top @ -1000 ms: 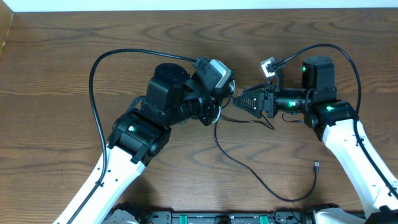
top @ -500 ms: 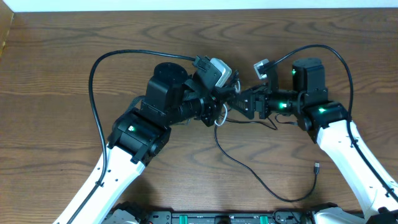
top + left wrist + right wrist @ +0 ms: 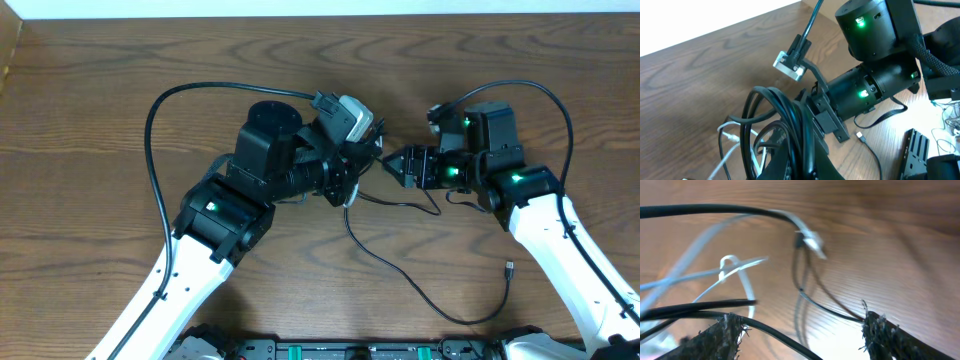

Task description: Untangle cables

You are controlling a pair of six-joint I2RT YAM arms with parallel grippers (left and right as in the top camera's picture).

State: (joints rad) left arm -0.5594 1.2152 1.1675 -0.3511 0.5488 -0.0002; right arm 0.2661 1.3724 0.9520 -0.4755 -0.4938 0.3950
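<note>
Next, my right gripper grabs the white cable's loop behind its plug. Then it draws the white cable free of the black loops.
My left gripper (image 3: pixel 360 166) is shut on a bundle of black cable (image 3: pixel 771 112) loops at the table's middle. A white cable (image 3: pixel 728 148) threads through those loops. From the bundle the black cable (image 3: pixel 400 277) trails toward the front and curves up to its plug (image 3: pixel 508 267). My right gripper (image 3: pixel 390 162) faces the left one from the right, a short gap away, and is open. In the right wrist view a black strand (image 3: pixel 777 330) crosses between its fingertips (image 3: pixel 722 335), with white cable (image 3: pixel 735 266) loops and a white plug (image 3: pixel 811 241) beyond. Nothing is pinched there.
A thick black arm cable (image 3: pixel 158 150) arcs over the table's left side, and another (image 3: pixel 560 105) loops behind the right arm. The table's far edge (image 3: pixel 320 16) meets a white wall. A dark rail (image 3: pixel 360 350) runs along the front edge.
The right gripper moved left toward the left gripper, then drew back a little to the right and rolled at the wrist, ending lower. The left arm and its bundle stayed put.
</note>
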